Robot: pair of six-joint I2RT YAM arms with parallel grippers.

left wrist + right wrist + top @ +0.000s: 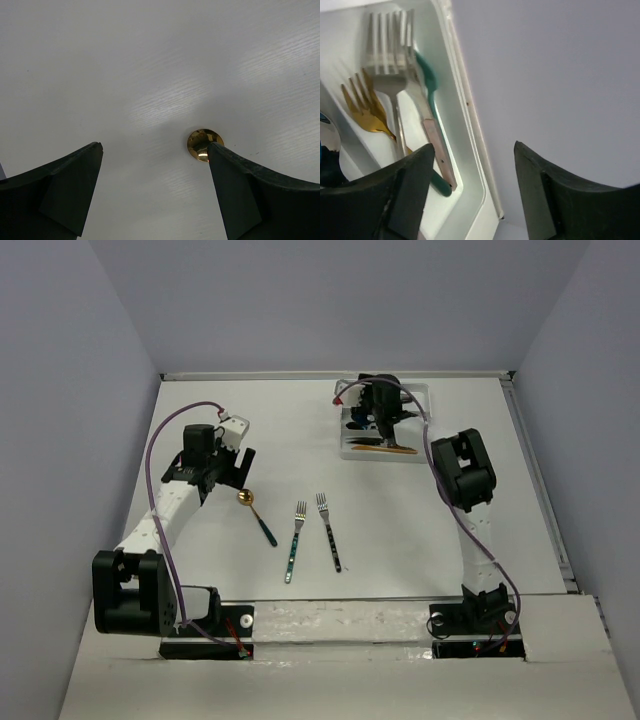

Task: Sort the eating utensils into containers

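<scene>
Next, the right gripper takes hold of the silver fork by its black handle (333, 546) to sort it into the white tray's fork section.
On the table lie a gold spoon (256, 514) with a dark teal handle and two forks (294, 540) (330, 531), side by side. My left gripper (236, 466) hovers open just left of the spoon's bowl. In the left wrist view the gold bowl (200, 140) peeks out beside the right fingertip (225, 170) of that open gripper (156, 146). The white tray (352, 451) sits at the back right with my right gripper (386, 422) above it. The right gripper (474, 148) is open and empty. Below it a silver fork (385, 47), a gold fork (364, 107) and a pink-handled fork (434, 137) share one compartment.
A teal handle (427, 75) lies under the forks against the tray wall (470, 150). The grey back wall (555, 75) rises right behind the tray. Grey side walls (70, 440) enclose the table, and both arm bases stand at the near edge.
</scene>
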